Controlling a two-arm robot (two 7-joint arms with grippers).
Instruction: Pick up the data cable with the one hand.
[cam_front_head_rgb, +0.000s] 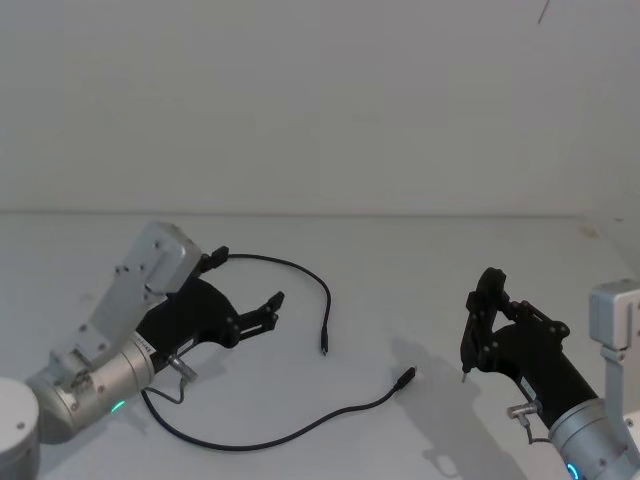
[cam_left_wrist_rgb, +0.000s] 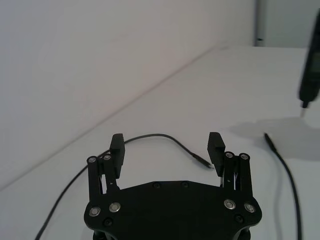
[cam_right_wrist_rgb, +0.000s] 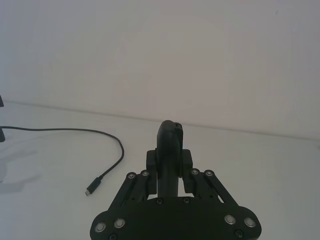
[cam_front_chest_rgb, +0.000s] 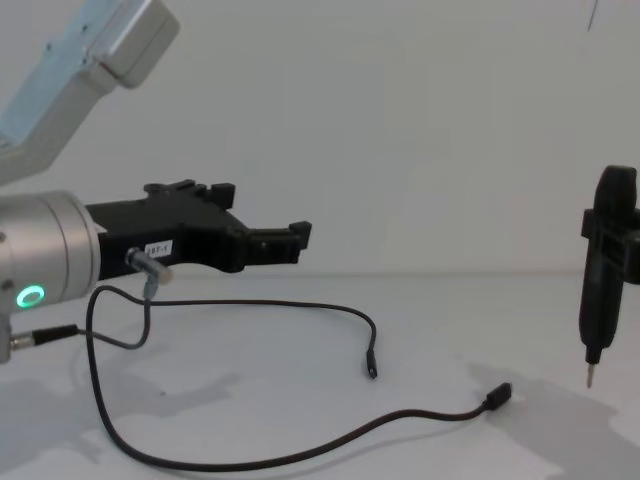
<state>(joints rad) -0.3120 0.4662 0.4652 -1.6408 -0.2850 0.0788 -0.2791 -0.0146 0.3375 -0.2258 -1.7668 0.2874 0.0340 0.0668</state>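
Observation:
Next, the left gripper grabs the cord a little behind its bulkier plug (cam_front_chest_rgb: 498, 396) (cam_left_wrist_rgb: 270, 142) to pick up the data cable.
The data cable (cam_front_head_rgb: 327, 300) lies loose on the white table, a long thin black cord with one plug (cam_front_head_rgb: 323, 349) mid-table and the other (cam_front_head_rgb: 404, 378) nearer me. My left gripper (cam_front_head_rgb: 245, 282) is open and hovers above the cable's left loop (cam_front_chest_rgb: 300, 303), with nothing between its fingers (cam_left_wrist_rgb: 116, 146). From the left wrist, the cord (cam_left_wrist_rgb: 150, 135) curves just beyond the fingertips. Part of the loop is hidden under that arm. My right gripper (cam_front_head_rgb: 464, 372) holds a black screwdriver-like tool upright at the right, its tip (cam_front_chest_rgb: 589, 372) above the table, well clear of the plug (cam_right_wrist_rgb: 91, 189).
A short grey wire with a silver plug (cam_front_chest_rgb: 150, 270) hangs from the left wrist beside the green ring light (cam_front_chest_rgb: 31, 296). A white wall (cam_front_head_rgb: 320, 100) closes off the table's far edge. Part of the cable lies between the two arms.

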